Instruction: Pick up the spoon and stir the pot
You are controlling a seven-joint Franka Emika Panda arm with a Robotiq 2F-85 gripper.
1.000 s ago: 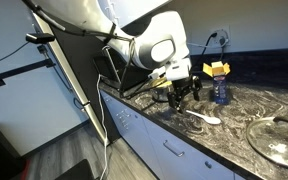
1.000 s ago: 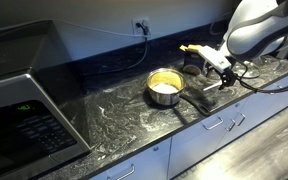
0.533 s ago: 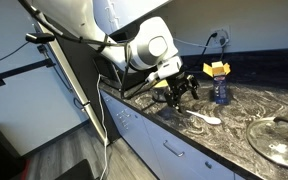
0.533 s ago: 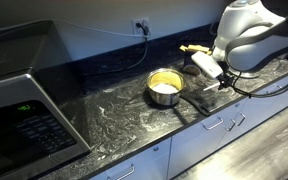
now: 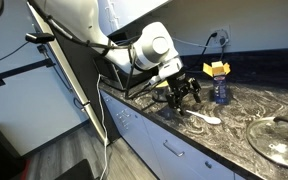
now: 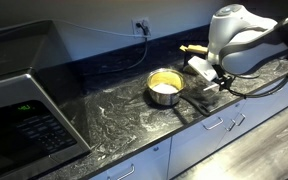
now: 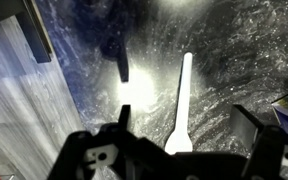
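I should grab the white spoon [image 5: 204, 118] by its handle, leaving its bowl free to dip into the pot and stir.
The small white spoon [image 5: 204, 118] lies flat on the dark marbled counter; in the wrist view [image 7: 181, 100] its handle points away and its bowl lies between the fingers. My gripper [image 5: 185, 97] is open and empty, hovering just above the spoon, fingers either side [image 7: 187, 125]. It also shows in an exterior view [image 6: 216, 88]. The shiny steel pot [image 6: 164, 87] with a yellowish inside sits on the counter to the side of the gripper, its dark handle pointing toward the gripper. In an exterior view [image 5: 161, 92] the pot is mostly hidden behind the gripper.
A large glass lid [image 5: 280, 137] lies on the counter. A blue bottle [image 5: 220, 92] and a yellow object [image 5: 217, 68] stand near the wall. A microwave [image 6: 24, 95] occupies the counter's far end. The counter's front edge [image 5: 144, 123] is close to the spoon.
The arm has swung and the gripper has shifted slightly toward the spoon and lowered a little. The spoon and pot have not moved.
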